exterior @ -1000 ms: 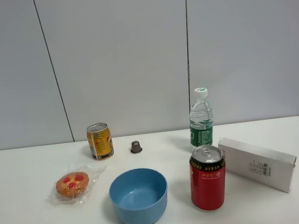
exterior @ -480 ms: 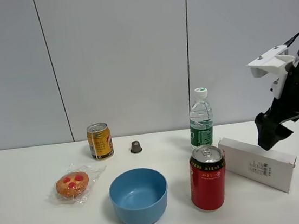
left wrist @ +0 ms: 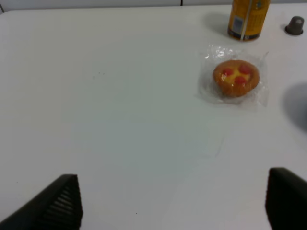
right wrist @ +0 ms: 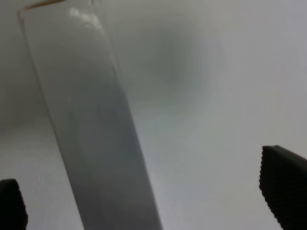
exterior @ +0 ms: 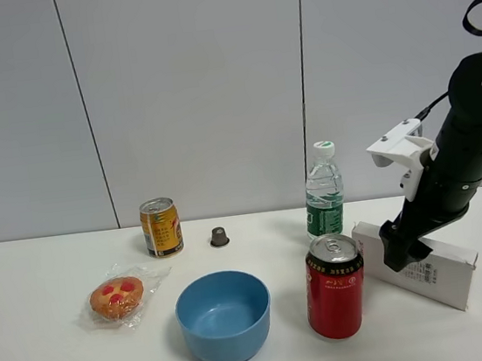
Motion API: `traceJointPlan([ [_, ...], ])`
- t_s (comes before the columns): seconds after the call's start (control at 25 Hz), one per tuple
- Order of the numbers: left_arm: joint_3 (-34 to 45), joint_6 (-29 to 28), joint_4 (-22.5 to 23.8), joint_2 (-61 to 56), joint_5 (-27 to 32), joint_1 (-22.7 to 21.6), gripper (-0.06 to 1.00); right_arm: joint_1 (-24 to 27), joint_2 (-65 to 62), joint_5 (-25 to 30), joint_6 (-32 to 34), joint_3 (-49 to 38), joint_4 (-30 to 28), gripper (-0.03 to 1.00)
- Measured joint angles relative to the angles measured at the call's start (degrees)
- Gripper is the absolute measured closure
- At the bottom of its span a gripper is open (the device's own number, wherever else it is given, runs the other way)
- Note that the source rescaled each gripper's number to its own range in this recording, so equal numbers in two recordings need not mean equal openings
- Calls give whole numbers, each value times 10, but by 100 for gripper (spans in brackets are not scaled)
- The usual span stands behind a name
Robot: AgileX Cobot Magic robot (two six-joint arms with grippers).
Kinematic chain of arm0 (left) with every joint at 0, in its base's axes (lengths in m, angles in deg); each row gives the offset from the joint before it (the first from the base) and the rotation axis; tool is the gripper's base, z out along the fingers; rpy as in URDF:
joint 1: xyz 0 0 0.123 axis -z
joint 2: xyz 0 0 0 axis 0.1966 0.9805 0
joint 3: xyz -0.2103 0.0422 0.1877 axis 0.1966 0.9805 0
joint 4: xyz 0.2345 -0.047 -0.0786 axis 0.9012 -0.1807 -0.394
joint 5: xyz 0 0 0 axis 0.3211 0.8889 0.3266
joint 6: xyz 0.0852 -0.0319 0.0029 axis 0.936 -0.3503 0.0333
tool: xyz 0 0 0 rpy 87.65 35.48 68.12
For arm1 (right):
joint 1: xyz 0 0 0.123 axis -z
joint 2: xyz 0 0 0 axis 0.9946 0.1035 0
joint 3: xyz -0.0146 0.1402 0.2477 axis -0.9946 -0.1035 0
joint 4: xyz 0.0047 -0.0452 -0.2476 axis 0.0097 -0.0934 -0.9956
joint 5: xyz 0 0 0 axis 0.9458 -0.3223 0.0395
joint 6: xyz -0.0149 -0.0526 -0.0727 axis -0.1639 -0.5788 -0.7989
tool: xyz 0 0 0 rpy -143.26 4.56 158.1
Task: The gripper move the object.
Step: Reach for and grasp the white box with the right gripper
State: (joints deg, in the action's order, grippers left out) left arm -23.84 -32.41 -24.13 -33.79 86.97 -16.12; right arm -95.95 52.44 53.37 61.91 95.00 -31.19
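Both fingers of my right gripper are only partway down the box's sides, so I need to lower it first and then close it on the white box (exterior: 452, 247) (right wrist: 98, 115).
The long white box (exterior: 428, 268) with small black print lies at the right of the table, beside the red can (exterior: 334, 286). My right gripper (exterior: 398, 254) hangs from the black arm with a white bracket, right over the box's upper edge; I cannot tell from this view if it touches. In the right wrist view the box (right wrist: 96, 139) fills only part of the space between the two spread fingertips (right wrist: 284, 179), so the gripper is open. My left gripper (left wrist: 170, 203) is open over bare table, out of the high view.
A blue bowl (exterior: 223, 316) stands front centre. A wrapped pastry (exterior: 116, 297) lies at the left, also in the left wrist view (left wrist: 235, 79). A gold can (exterior: 161, 227), a small dark cap (exterior: 219, 236) and a water bottle (exterior: 323, 191) stand behind.
My right arm has come in from the right edge and moved down and left, until its gripper is over the white box. The box and the other things have not moved.
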Motion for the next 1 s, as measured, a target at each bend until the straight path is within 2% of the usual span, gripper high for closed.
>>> traceJointPlan([
  [0.56, 0, 0, 0, 0, 0, 0, -6, 0, 54, -58, -2, 1, 21, -3],
  [0.64, 0, 0, 0, 0, 0, 0, -6, 0, 54, -66, -2, 1, 22, 9],
  [0.76, 0, 0, 0, 0, 0, 0, -6, 0, 54, -67, -2, 1, 25, 42],
  [0.8, 0, 0, 0, 0, 0, 0, -6, 0, 54, -67, -2, 1, 26, 49],
  [1.0, 0, 0, 0, 0, 0, 0, -6, 0, 54, -66, -2, 1, 32, 69],
])
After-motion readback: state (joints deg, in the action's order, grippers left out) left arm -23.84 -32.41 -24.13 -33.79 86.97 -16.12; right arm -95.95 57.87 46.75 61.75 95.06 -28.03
